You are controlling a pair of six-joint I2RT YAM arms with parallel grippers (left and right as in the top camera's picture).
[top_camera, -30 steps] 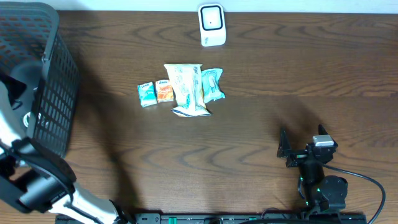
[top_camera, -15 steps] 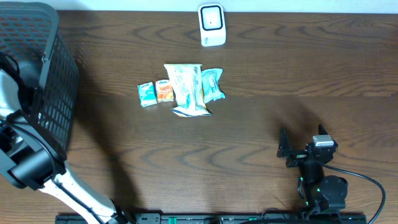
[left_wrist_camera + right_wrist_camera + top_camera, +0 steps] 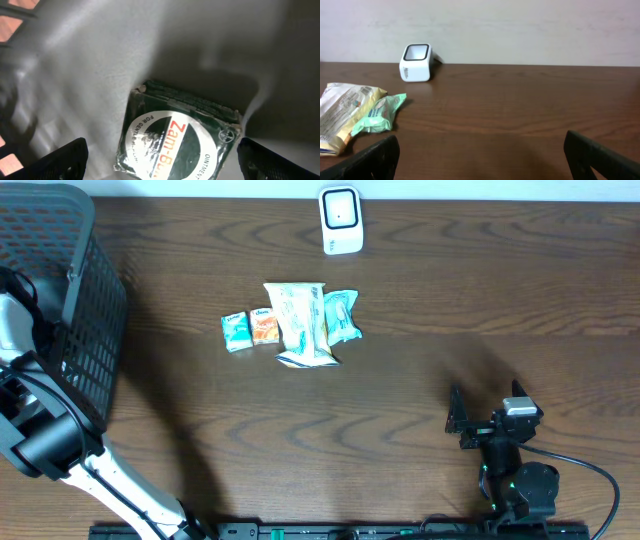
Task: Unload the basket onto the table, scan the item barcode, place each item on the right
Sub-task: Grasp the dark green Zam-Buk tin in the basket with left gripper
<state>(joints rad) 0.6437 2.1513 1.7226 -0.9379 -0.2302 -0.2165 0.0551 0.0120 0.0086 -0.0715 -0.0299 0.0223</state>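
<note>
My left gripper picks up the ointment box by its opposite sides next, to leave the box's broad sides uncovered to scan the barcode.
A dark green ointment box (image 3: pixel 180 135) with a white round "Zam-Buk" label lies on the grey liner inside the black mesh basket (image 3: pixel 85 300). No barcode shows on its upper face. My left gripper (image 3: pixel 162 162) hangs open just above the box; its black fingertips (image 3: pixel 62 160) stand wide on either side without touching it. The white scanner (image 3: pixel 340 221) stands at the table's far edge and also shows as the scanner (image 3: pixel 416 62) in the right wrist view. Down at the front right, my right gripper (image 3: pixel 488 420) rests open and holds nothing.
Mid-table lie a cream snack packet (image 3: pixel 300 323), a teal packet (image 3: pixel 341 316), a small teal box (image 3: pixel 236 332) and an orange box (image 3: pixel 265 326). The left arm (image 3: pixel 45 445) reaches up from the front left over the basket's rim. A black cable (image 3: pixel 590 475) trails from the right arm.
The left arm has moved further down into the basket from the front left. The right arm and the table items have not moved.
</note>
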